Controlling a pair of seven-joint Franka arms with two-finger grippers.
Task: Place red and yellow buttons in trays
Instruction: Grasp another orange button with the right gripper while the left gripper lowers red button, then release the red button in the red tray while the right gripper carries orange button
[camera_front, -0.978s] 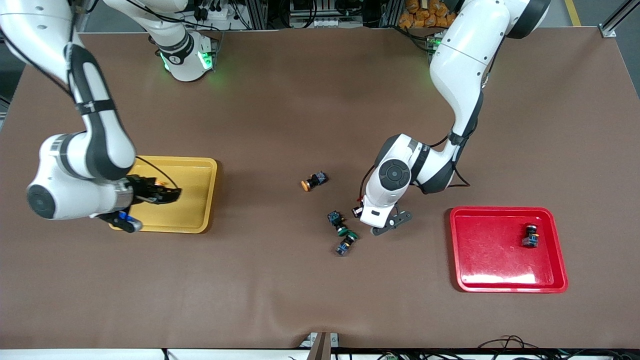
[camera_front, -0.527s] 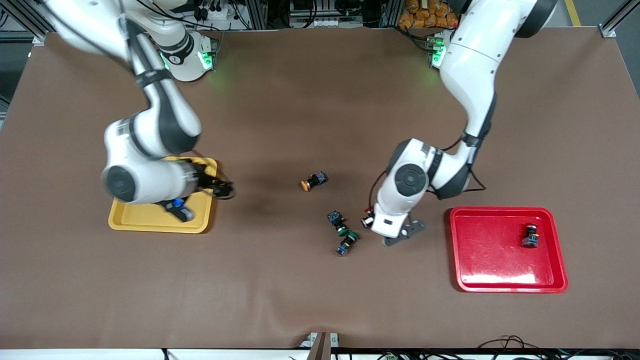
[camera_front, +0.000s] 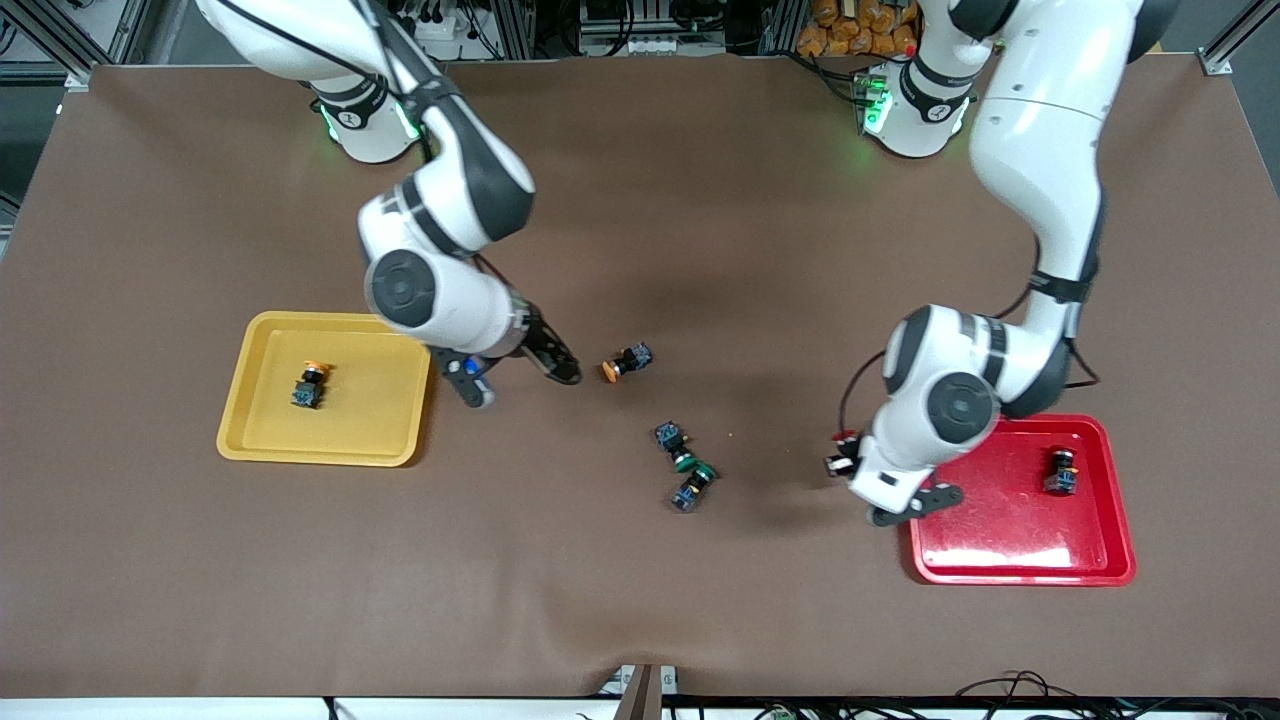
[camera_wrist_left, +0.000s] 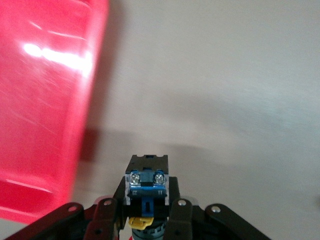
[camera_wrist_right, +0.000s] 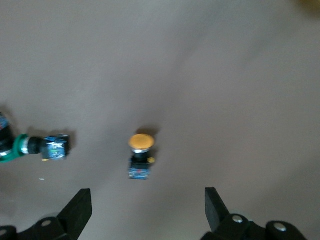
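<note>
I will next grab the button with my right gripper by its black body (camera_front: 632, 359), where the body's sides face each other. The button's orange cap (camera_front: 611, 372) flares out round.
My left gripper (camera_front: 845, 468) is shut on a red-capped button (camera_front: 838, 455) and holds it over the table, just beside the red tray (camera_front: 1000, 555). In the left wrist view the button's blue-grey base (camera_wrist_left: 146, 184) sits between the fingers, with the red tray (camera_wrist_left: 40, 110) at the side. Another button (camera_front: 1061, 470) lies in the red tray. My right gripper (camera_front: 520, 383) is open and empty between the yellow tray (camera_front: 325, 450) and a loose orange-capped button (camera_front: 627, 361), which also shows in the right wrist view (camera_wrist_right: 140, 155). An orange-capped button (camera_front: 308, 385) lies in the yellow tray.
Two green-capped buttons (camera_front: 672, 440) (camera_front: 693, 485) lie close together mid-table, nearer the front camera than the loose orange-capped one. Both of them show in the right wrist view (camera_wrist_right: 42, 146). The brown mat has a wrinkle near its front edge.
My right gripper left an orange-capped button in the yellow tray and swung to the loose orange-capped button. My left gripper carried the red-capped button from mid-table to the red tray's edge.
</note>
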